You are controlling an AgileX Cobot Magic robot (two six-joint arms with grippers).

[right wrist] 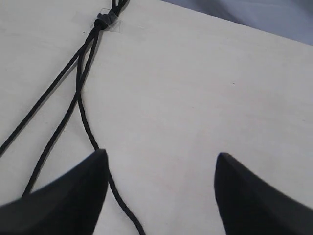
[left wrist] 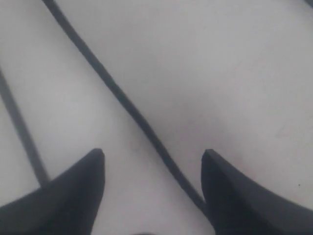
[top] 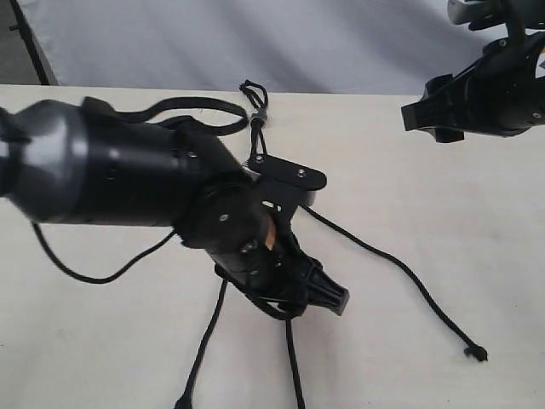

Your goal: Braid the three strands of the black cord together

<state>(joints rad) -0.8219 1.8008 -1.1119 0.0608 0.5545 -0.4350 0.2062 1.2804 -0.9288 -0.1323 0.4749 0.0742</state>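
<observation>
My left gripper will next grab the black cord by its middle strand partway along its length [top: 289,330] [left wrist: 159,145] to braid the cord.
The black cord lies on the pale table, its short loop [top: 253,89] at the far edge and a small grey band [top: 261,114] just below it. The band [right wrist: 104,19] also shows in the right wrist view, with the three strands fanning out from it. One strand [top: 400,271] runs off to the right and ends in a knotted tip [top: 478,352]. Two others [top: 204,341] [top: 294,362] come out from under my left arm. My left gripper [top: 334,298] [left wrist: 152,152] hangs open low over a strand [left wrist: 122,98] that passes close to one finger. My right gripper [top: 419,114] [right wrist: 161,154] is open and raised at the far right.
A black robot cable [top: 85,274] hangs from the left arm, above the table on the left, and a black cable loop [top: 204,106] shows behind the arm. The left arm's bulk hides the strands' middle part. The table's far edge [top: 358,92] meets a grey backdrop.
</observation>
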